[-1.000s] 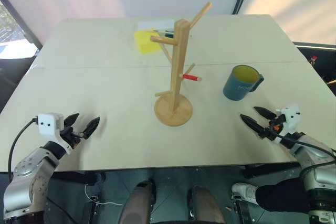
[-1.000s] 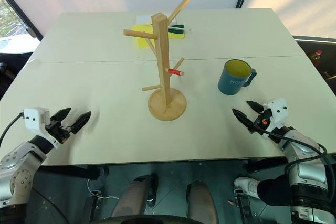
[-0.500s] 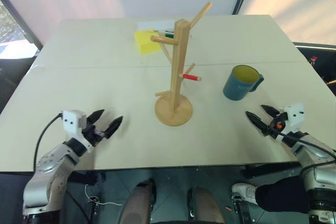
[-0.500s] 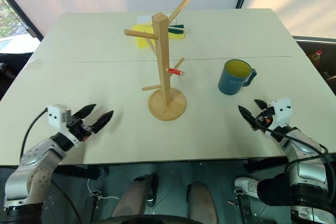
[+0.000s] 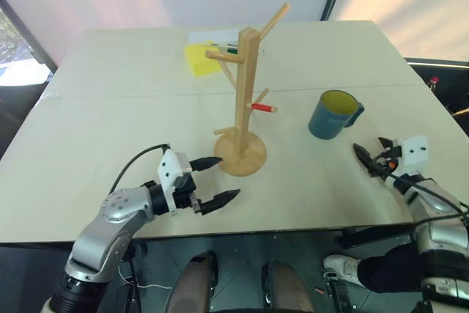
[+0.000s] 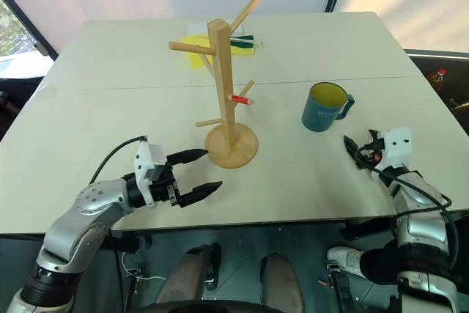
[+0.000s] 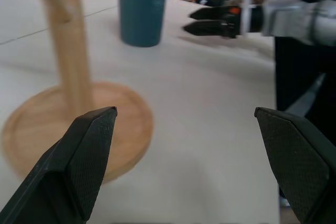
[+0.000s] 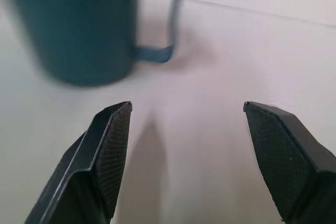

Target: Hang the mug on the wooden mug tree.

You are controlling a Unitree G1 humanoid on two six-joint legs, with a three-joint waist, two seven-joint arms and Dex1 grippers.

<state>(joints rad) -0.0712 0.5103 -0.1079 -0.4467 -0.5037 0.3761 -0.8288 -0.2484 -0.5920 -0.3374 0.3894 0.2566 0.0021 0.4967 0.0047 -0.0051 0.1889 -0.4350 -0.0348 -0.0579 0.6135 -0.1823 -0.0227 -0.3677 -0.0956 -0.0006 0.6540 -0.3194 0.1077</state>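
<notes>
The mug's body (image 5: 327, 119) is round and wide. My right gripper should next grab the mug by its handle (image 5: 357, 114), which is a slim flat piece, to hang the mug.
The dark teal mug (image 5: 333, 115) with a yellow-green inside stands upright on the table, right of the wooden mug tree (image 5: 245, 93), its handle turned to the right. The tree's round base (image 5: 240, 155) rests mid-table, and a red-tipped peg sticks out to the right. My left gripper (image 5: 223, 179) is open just in front of the base, pointing right; the left wrist view shows the base (image 7: 121, 129) close by and the mug (image 7: 142, 11) beyond. My right gripper (image 5: 370, 153) is open and empty, a short way in front of the mug (image 8: 79, 30) and its handle (image 8: 173, 19).
A yellow block (image 5: 201, 58) lies behind the tree at the back of the table, next to a white sheet (image 5: 212, 37) with markers. A seam (image 5: 110, 95) runs across the table. The table's front edge (image 5: 308, 225) is close under both grippers.
My left gripper has swept right along the table's front and turned, now beside the tree's base. My right gripper has moved a little forward toward the mug. Both stay open.
</notes>
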